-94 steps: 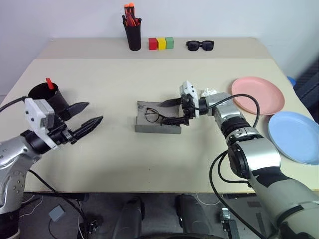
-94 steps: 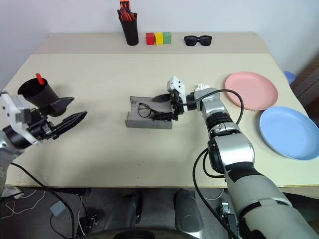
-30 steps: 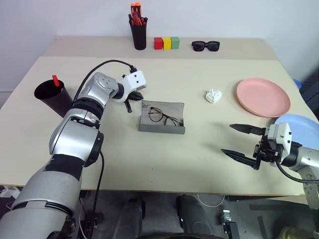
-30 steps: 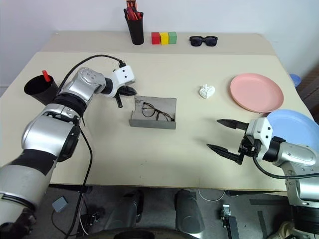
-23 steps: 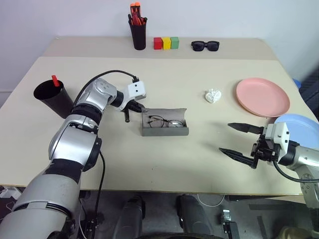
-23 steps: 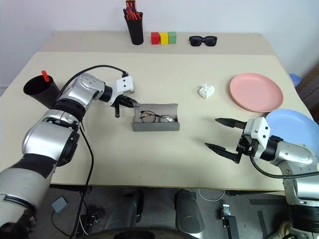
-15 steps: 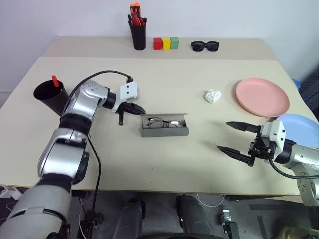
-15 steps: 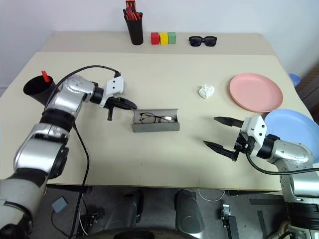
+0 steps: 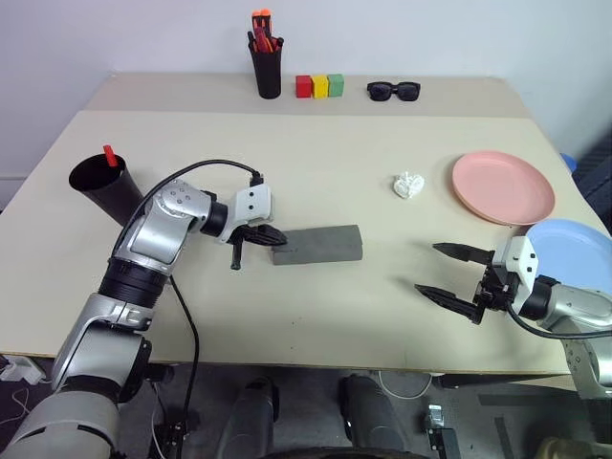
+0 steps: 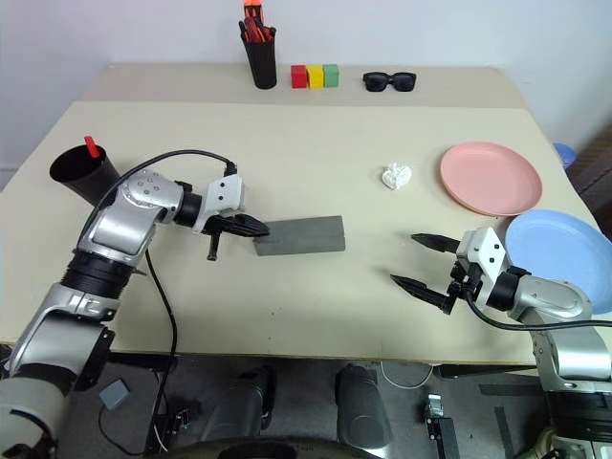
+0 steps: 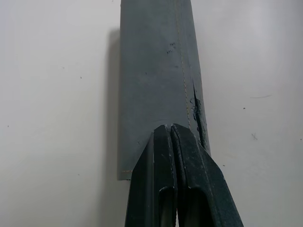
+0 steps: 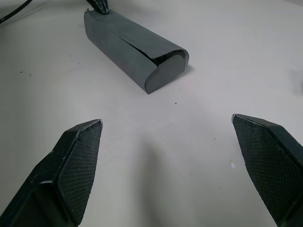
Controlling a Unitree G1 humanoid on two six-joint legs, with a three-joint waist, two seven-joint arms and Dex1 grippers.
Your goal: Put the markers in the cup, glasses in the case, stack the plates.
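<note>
My right gripper will next pick up the blue plate by its thin rim, because the blue plate's broad side is wider than my open fingers.
The grey case (image 9: 317, 243) lies shut in the middle of the table, and the glasses are hidden inside it. My left gripper (image 9: 276, 238) is shut, with its tips resting on the case's left end (image 11: 156, 71). At the left edge the black cup (image 9: 103, 187) leans, with a red marker (image 9: 109, 155) sticking out of it. The pink plate (image 9: 504, 187) and the blue plate (image 9: 576, 254) lie side by side at the right. My right gripper (image 9: 446, 273) hangs open and empty over the table, just left of the blue plate.
Along the back edge stand a black pen holder (image 9: 267, 71) with orange-capped pens, three coloured blocks (image 9: 318, 84) and black sunglasses (image 9: 393, 90). A crumpled white paper (image 9: 408, 184) lies left of the pink plate.
The case's lid has swung down and closed over the glasses. My left gripper, now shut, has moved over to the case's left end. The right gripper has moved slightly toward the case.
</note>
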